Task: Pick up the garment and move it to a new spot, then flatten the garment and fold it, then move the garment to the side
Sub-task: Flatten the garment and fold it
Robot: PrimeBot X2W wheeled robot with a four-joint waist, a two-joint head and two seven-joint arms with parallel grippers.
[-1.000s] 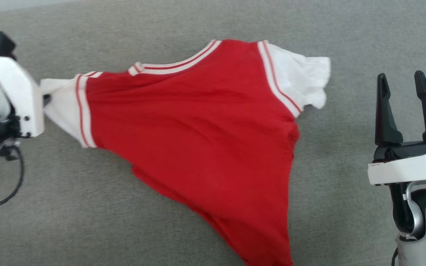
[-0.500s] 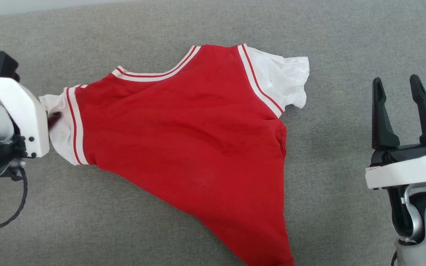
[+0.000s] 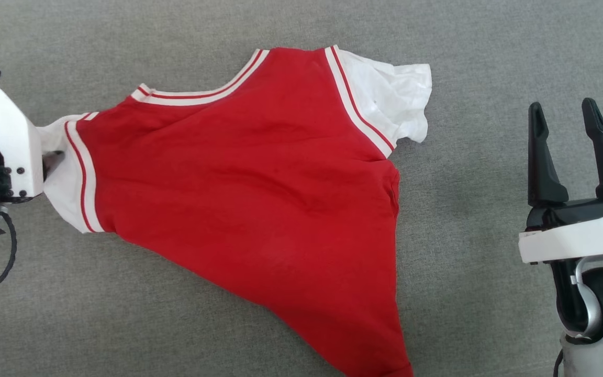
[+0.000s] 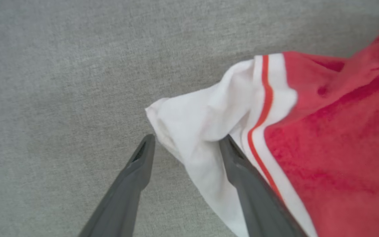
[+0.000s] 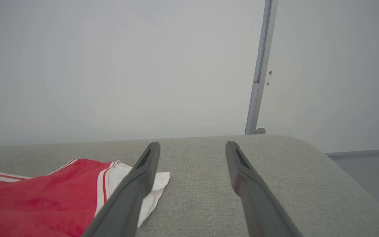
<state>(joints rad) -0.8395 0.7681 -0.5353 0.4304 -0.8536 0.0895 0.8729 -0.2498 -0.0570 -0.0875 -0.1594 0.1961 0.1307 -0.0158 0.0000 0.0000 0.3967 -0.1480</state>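
The white sleeve end stands up in a loose fold while the shirt's red body lies flat, so my left gripper will grab the shirt there next.
The garment, a red T-shirt with white sleeves and striped trim, lies skewed on the grey surface, its hem running off the head view's bottom edge. My left gripper is at the shirt's left white sleeve. Its jaws stand open, and the loose sleeve end lies between them and under the right finger. In the head view a white wrist bracket hides those fingers. My right gripper is open and empty, well right of the garment, above bare surface.
A grey fabric-covered surface carries everything. In the right wrist view its far edge rounds off before a pale wall with a vertical metal strip. A black cable loops below the left wrist.
My left gripper has opened and let go of the white sleeve it held taut. The head view has shifted slightly. The right gripper has kept still and open.
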